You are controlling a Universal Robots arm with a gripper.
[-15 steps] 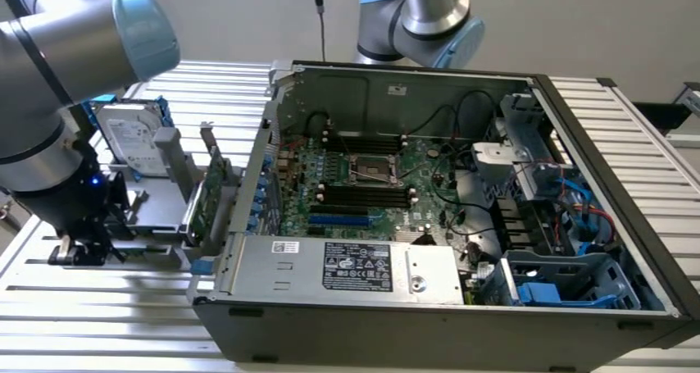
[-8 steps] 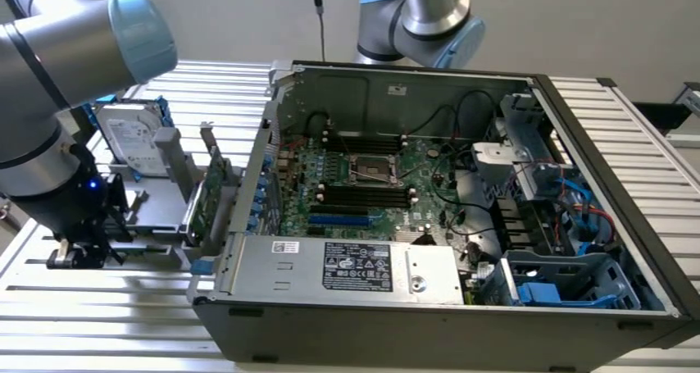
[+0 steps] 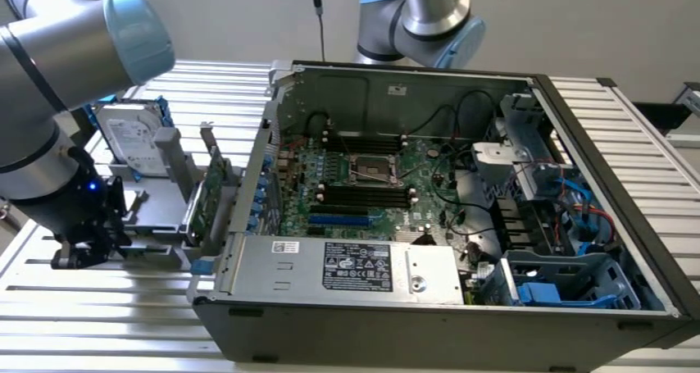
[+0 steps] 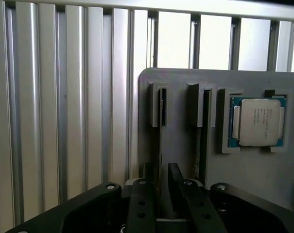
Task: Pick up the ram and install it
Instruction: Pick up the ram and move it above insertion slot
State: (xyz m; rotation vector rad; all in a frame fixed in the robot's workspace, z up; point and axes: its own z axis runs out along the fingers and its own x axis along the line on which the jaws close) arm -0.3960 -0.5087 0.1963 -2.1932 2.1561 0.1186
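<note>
My gripper grabs the ram by the bare middle of its upper edge [image 4: 159, 175] next, while a grey holder block wraps the ram's end.
The ram [image 4: 160, 121] stands edge-on in a slot of the grey parts holder [image 4: 181, 145], showing as a thin dark strip with a green edge. My gripper [image 4: 160, 171] is just above it and closing, one dark finger [image 4: 175, 182] on each side of the stick with a small gap to it. In the exterior view my gripper [image 3: 88, 243] hangs low over the holder [image 3: 153, 217], at the left, outside the computer case [image 3: 438, 307]. The motherboard [image 3: 361, 184] lies inside the case, with black memory slots [image 3: 366, 196] below the processor socket.
A second thin board [image 4: 203, 121] stands in the neighbouring slot, and a square silver processor [image 4: 257, 121] lies in its recess. A hard drive [image 3: 131, 139] and a green expansion card [image 3: 215, 188] stand on the holder. Another arm [image 3: 421, 16] rises behind the case.
</note>
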